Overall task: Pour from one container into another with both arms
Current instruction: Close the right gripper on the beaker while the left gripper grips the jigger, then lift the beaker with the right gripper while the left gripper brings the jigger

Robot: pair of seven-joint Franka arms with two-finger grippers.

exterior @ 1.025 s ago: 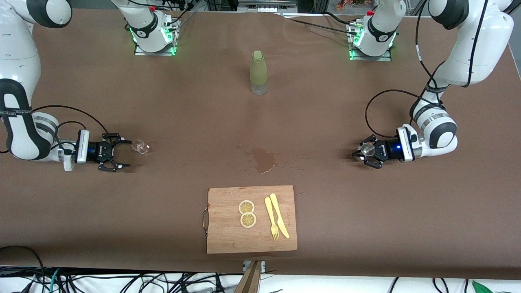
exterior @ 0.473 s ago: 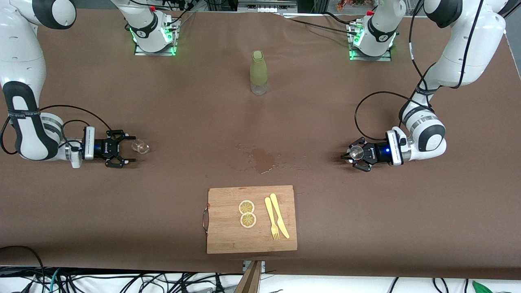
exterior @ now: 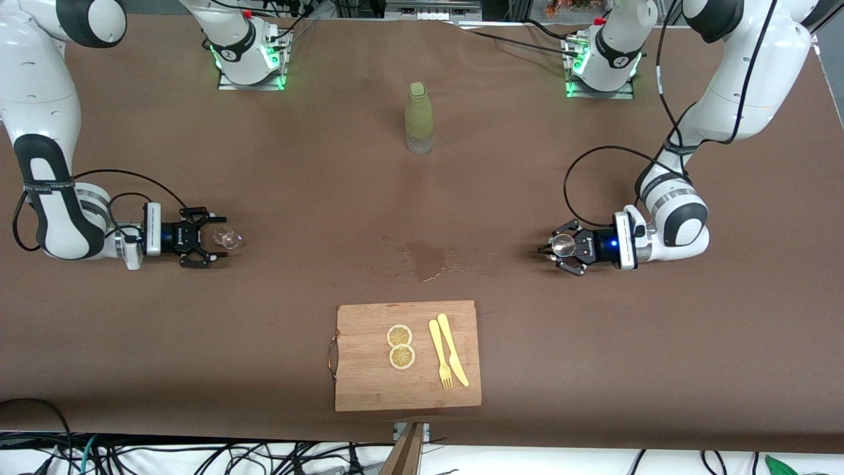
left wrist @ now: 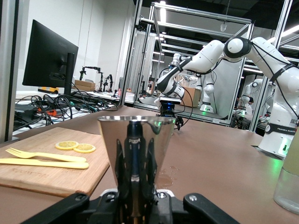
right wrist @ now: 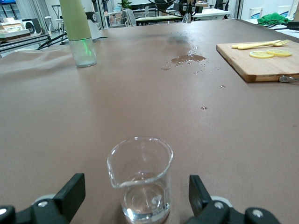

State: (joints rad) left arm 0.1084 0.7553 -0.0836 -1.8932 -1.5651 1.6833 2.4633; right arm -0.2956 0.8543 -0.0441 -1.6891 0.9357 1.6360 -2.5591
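Note:
The right gripper grabs the beaker around its upright body below the beaker's rim [exterior: 563, 245] next and then tips it toward the jigger as it lifts, since clear liquid to be poured sits in the open beaker.
A small clear glass beaker [exterior: 228, 237] [right wrist: 140, 179] with a little clear liquid stands on the table toward the right arm's end. My right gripper [exterior: 212, 239] [right wrist: 138, 198] is open, low at the table, with one finger on each side of the beaker and a gap to each. My left gripper [exterior: 551, 250] [left wrist: 135, 189] is shut on a shiny metal cone-shaped cup [exterior: 562, 245] [left wrist: 135, 140], held upright low over the table toward the left arm's end. The cup's inside is hidden.
A pale green bottle [exterior: 419, 117] stands mid-table near the bases. A wet spill [exterior: 426, 258] lies in the middle. Nearer the front camera is a wooden cutting board [exterior: 369, 376] with two lemon slices [exterior: 400, 346], a yellow fork [exterior: 440, 354] and knife [exterior: 453, 348].
My right gripper has slid forward until its fingers flank the beaker. My left gripper has carried the metal cup toward the middle of the table.

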